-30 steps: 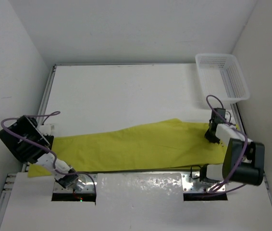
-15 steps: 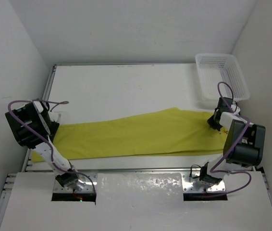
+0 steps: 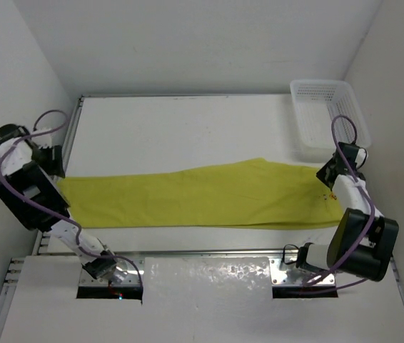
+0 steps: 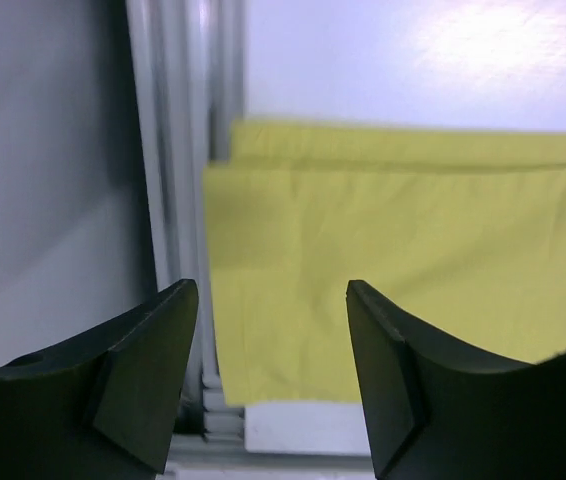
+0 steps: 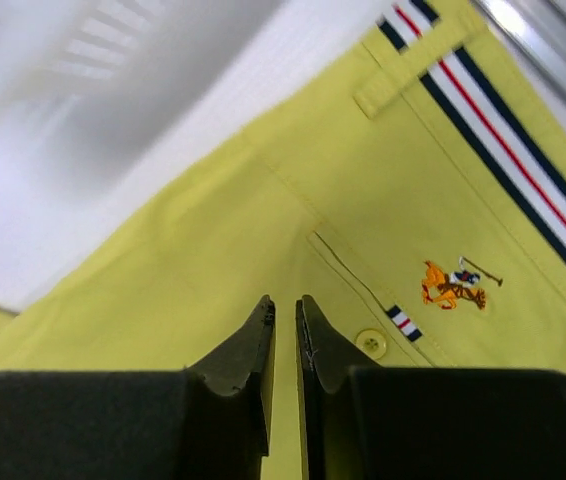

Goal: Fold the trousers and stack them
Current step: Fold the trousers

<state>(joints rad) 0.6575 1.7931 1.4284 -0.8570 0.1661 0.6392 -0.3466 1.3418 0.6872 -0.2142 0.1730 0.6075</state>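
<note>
Next, my left gripper grabs the trousers [image 3: 202, 196] by the leg hems, leaving the rest flat, to fold the legs toward the waist.
The mustard-yellow trousers [image 3: 202, 196] lie flat, stretched left to right across the table. The leg ends are at the left and the waist is at the right. My left gripper [image 3: 53, 163] is open and empty above the leg hems [image 4: 413, 250], at the table's left rail. My right gripper [image 3: 325, 176] hovers over the waist end, jaws almost closed with nothing between them. In the right wrist view [image 5: 285, 303] it is just above the cloth [image 5: 163, 280], near a button, an embroidered logo and the striped white waistband trim [image 5: 503, 130].
A white mesh basket [image 3: 330, 114] stands at the back right corner, close behind the right gripper. A metal rail [image 4: 173, 150] runs along the table's left edge beside the wall. White walls close in both sides.
Both grippers moved away from the near edge toward the far side, dragging the trousers along and pulling them straighter. The left gripper has swung to the far left rail and now stands open.
</note>
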